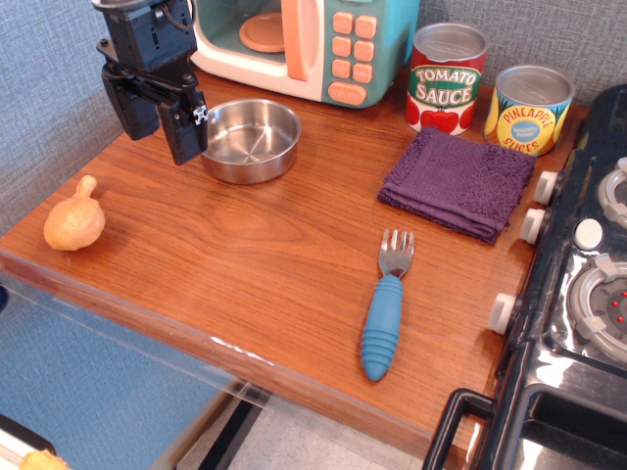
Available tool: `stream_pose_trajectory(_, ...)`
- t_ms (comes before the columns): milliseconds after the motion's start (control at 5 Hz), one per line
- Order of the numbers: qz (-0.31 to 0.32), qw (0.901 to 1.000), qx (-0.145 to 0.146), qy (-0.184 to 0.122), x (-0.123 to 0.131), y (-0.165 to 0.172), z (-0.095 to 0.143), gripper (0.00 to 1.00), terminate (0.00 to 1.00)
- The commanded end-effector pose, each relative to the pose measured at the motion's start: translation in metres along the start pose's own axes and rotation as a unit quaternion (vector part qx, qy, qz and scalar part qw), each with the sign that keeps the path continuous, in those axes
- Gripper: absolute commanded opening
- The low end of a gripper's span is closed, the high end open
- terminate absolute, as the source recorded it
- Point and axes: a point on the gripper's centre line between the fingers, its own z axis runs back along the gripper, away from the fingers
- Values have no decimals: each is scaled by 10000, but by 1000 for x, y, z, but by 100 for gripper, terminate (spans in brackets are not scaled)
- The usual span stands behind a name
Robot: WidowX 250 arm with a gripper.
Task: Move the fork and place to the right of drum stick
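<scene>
The robot's gripper will next take hold of the fork by its blue ribbed handle (384,318) to put the fork beside the drum stick (74,221).
The fork (386,305) lies flat on the wooden table at the front right, blue ribbed handle toward the front edge and silver tines pointing back. The drum stick (74,221), tan-orange and glossy, lies near the table's left edge with its bone end pointing back. My gripper (162,125) hangs above the back left of the table, beside the metal bowl, far from both the fork and the drum stick. Its black fingers (183,127) stand apart and hold nothing.
A metal bowl (250,140) sits back centre-left. A toy microwave (306,41) stands behind it. A purple cloth (458,182) lies at right, with a tomato sauce can (446,78) and a pineapple can (528,110) behind. A toy stove (578,294) borders the right side.
</scene>
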Motion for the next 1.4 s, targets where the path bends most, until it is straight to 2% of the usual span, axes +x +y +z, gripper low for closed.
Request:
stream_pose_trajectory(0, 0, 10000, 0, 0, 0, 0, 0, 100, 0)
stream_pose_trajectory(200, -276, 9996, -62, -77, 5, -47, 2, 100, 0)
stream_pose_trajectory(400, -365, 9992, -157, -29, 10, -95, -4, 100, 0)
stream_pose_trajectory(800, 278, 9991, -202, 258, 21, -174, -30, 100, 0)
stream_pose_trajectory(1200, 791, 9952, -47, 583, 20, -202, -65, 100, 0)
